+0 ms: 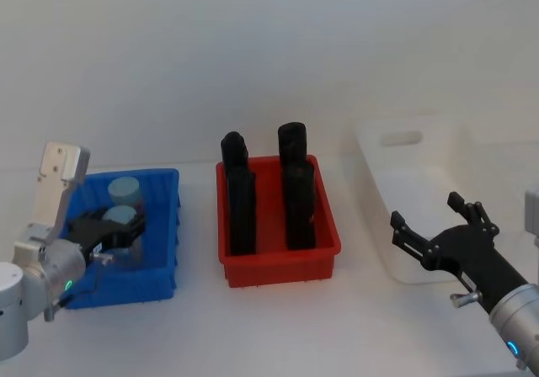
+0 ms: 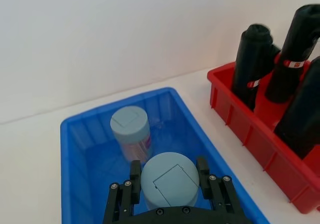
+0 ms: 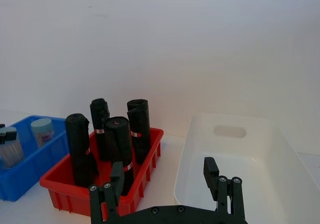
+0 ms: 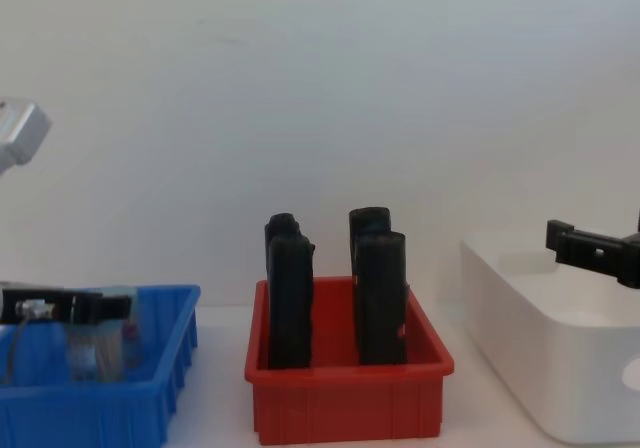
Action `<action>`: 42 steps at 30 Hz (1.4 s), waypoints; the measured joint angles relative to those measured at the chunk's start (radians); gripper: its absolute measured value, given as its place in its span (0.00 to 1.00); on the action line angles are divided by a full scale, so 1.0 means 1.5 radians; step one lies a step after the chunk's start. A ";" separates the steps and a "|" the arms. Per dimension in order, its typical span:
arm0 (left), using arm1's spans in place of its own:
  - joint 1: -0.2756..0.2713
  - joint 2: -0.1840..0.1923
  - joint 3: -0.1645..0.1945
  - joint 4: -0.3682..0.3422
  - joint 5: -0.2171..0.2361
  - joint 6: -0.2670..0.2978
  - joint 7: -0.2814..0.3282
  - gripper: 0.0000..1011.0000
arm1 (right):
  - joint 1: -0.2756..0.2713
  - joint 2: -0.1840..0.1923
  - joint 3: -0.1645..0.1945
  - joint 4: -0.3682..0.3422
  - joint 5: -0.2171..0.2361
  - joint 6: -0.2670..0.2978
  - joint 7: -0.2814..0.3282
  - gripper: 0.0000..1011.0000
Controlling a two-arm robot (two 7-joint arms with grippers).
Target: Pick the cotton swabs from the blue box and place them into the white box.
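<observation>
My right gripper grabs the nearer jar by its lower body (image 4: 96, 362) next, since my left gripper's fingers already cover the sides of the jar's lid.
Two jars of cotton swabs stand in the blue box (image 1: 164, 225) (image 2: 80, 149). My left gripper (image 1: 116, 227) (image 2: 168, 170) is down inside the box. Its fingers (image 2: 135, 173) press both sides of the nearer jar (image 2: 170, 189), right on its pale blue lid, so it is shut on it. The second jar (image 1: 126, 190) (image 2: 131, 130) stands free behind it, toward the far wall. The white box (image 1: 404, 137) (image 3: 230, 131) sits at the right. My right gripper (image 1: 427, 210) (image 3: 164, 170) hovers open at its near left edge, holding nothing.
A red bin (image 1: 278, 268) (image 4: 350, 408) with several tall black rolls (image 1: 290, 154) stands between the blue and white boxes. Bare white table lies in front of all three bins, and a plain wall rises behind them.
</observation>
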 joint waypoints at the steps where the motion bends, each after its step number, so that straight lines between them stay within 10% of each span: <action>1: 0.001 0.001 -0.001 -0.006 0.001 0.001 -0.001 0.66 | 0.000 0.000 0.000 0.000 0.000 0.000 0.000 0.99; 16: 0.004 0.023 -0.010 -0.135 0.019 0.062 -0.059 0.66 | 0.000 0.000 0.000 0.000 0.000 0.000 0.000 0.99; 42: -0.059 0.033 0.005 -0.248 0.040 0.198 -0.288 0.66 | 0.000 0.000 0.000 0.000 0.000 0.000 0.000 0.99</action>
